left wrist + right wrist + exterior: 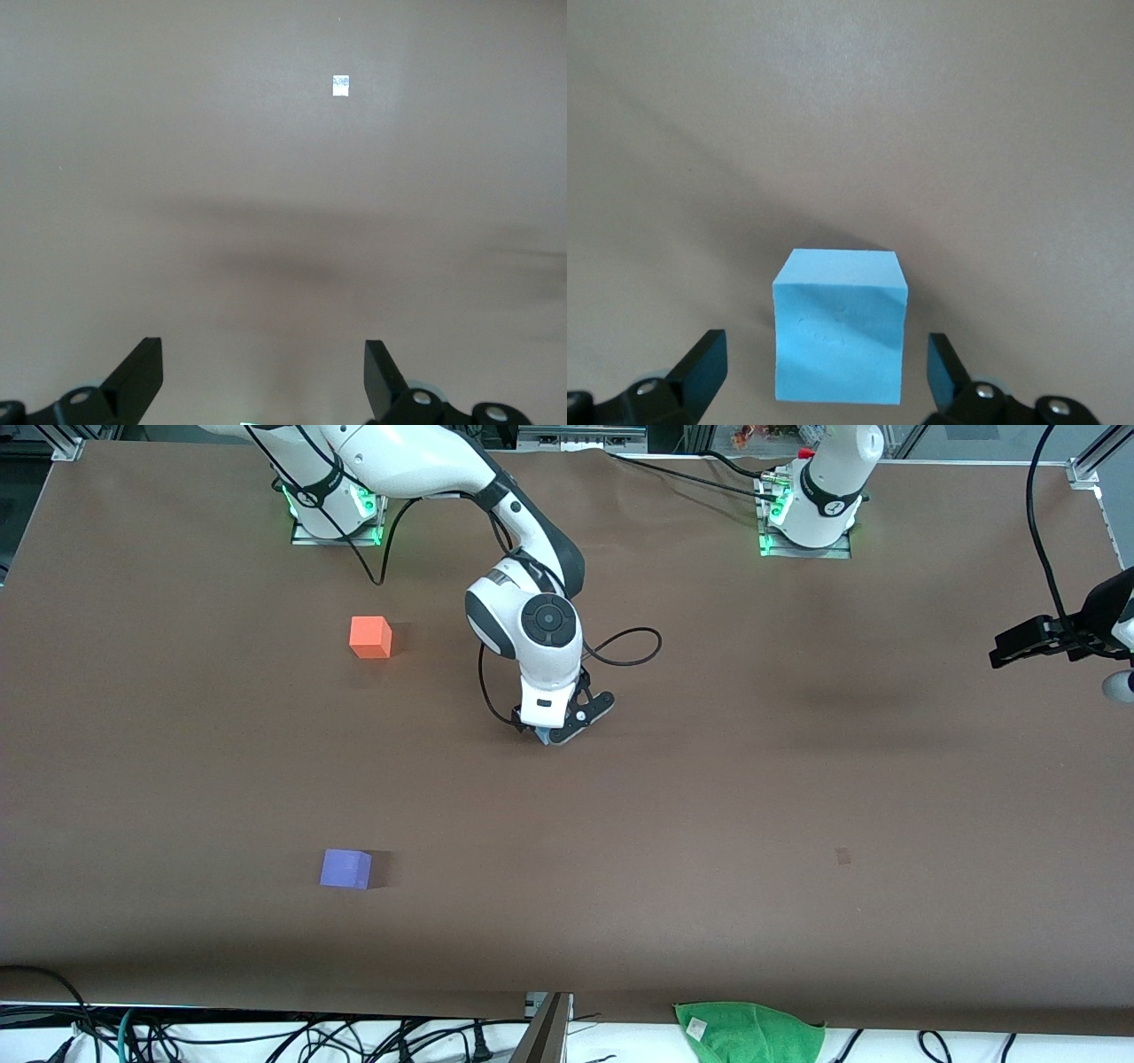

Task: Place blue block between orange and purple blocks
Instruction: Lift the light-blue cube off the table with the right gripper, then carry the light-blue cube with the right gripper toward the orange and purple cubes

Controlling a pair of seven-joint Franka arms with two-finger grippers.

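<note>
I need to lower my right gripper about 3 cm before I close it on the blue block [838,343]. My fingers are still too high.
The blue block [840,328] sits on the brown table near its middle, almost hidden under my right gripper [556,731] in the front view, where only a sliver of the blue block [544,736] shows. In the right wrist view my right gripper [826,343] is open and still a little too high over the block, with a gap on each side. The orange block [370,637] lies toward the right arm's end, farther from the front camera. The purple block [345,868] lies nearer the camera, in line with it. My left gripper [1005,651] waits open and empty at the left arm's end, over bare table [263,347].
A black cable [625,646] loops in the air beside my right gripper. A small dark mark [842,856] is on the table toward the left arm's end. A green cloth [749,1032] lies off the table's front edge.
</note>
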